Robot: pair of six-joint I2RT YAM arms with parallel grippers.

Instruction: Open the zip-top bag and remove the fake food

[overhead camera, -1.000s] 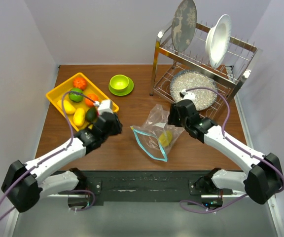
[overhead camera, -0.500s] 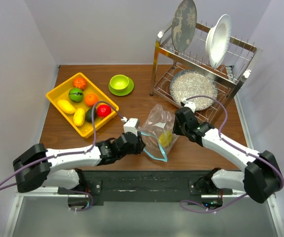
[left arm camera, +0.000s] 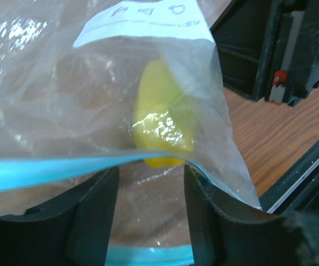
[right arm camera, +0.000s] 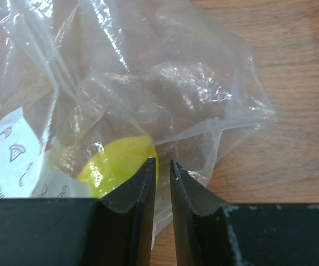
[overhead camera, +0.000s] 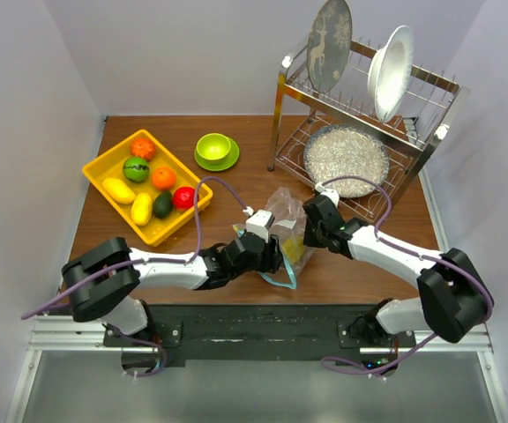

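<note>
The left gripper will next grab the yellow fake fruit by its end nearest the bag's opening [left arm camera: 164,153], between the sides of the bag's zip, to take the fruit out.
The zip-top bag [overhead camera: 282,231] lies at the table's middle, clear and crinkly, with a teal zip strip [left arm camera: 49,170] and its mouth agape. One yellow fake fruit [left arm camera: 162,119] is inside; it also shows in the right wrist view [right arm camera: 118,166]. My left gripper [left arm camera: 148,180] is open, its fingers reaching into the mouth between the two zip strips; in the top view it sits at the bag's near-left edge [overhead camera: 270,256]. My right gripper [right arm camera: 162,164] is pinched on the bag's film at its far end [overhead camera: 310,231]. Several other fake fruits [overhead camera: 163,177] lie in the yellow tray [overhead camera: 95,166].
A lime-green bowl on its saucer [overhead camera: 214,148] stands at the back middle. A metal dish rack [overhead camera: 430,110] with plates and a speckled dish [overhead camera: 347,159] fills the back right. Walls close in on both sides.
My left arm has swung from the yellow tray, where a red fruit now lies, to the bag and pushed its open fingers into the mouth. My right gripper has come down and all but closed on the bag.
</note>
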